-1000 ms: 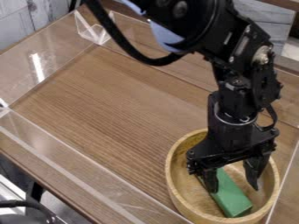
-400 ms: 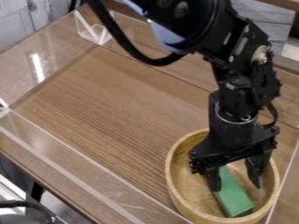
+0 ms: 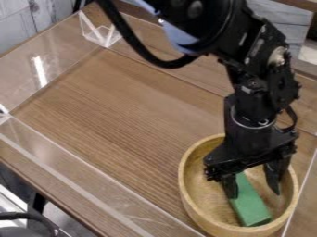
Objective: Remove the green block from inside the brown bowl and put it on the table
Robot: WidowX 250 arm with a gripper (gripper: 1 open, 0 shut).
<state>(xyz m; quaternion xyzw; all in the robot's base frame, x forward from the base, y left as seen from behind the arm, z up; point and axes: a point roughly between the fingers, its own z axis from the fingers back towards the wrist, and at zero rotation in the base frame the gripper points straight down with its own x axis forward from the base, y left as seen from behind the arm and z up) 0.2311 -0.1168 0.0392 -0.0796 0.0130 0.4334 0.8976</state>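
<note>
The gripper closes at the green block [image 3: 254, 205] next but won't lift it out of the brown bowl, and will need to open again for another try.
The green block [image 3: 254, 205] lies inside the brown bowl [image 3: 198, 193] at the lower right of the table [image 3: 124, 102]. It is a bright green block, angled toward the bowl's front right. My gripper [image 3: 253, 181] hangs straight down into the bowl, open, with one black finger on each side of the block's upper end. The fingertips sit low in the bowl, close to the block, and I cannot tell whether they touch it. The black arm [image 3: 235, 56] rises from there toward the top of the view.
Low clear acrylic walls [image 3: 74, 176] border the tabletop along the left and front edges. The bowl sits near the front right corner, partly cut by the frame's bottom edge. A wide stretch of wood-grain surface lies left of the bowl.
The gripper has shifted a little to the right and still straddles the block's upper end. Its jaws stay open, and the block has shifted slightly to the right with the bowl.
</note>
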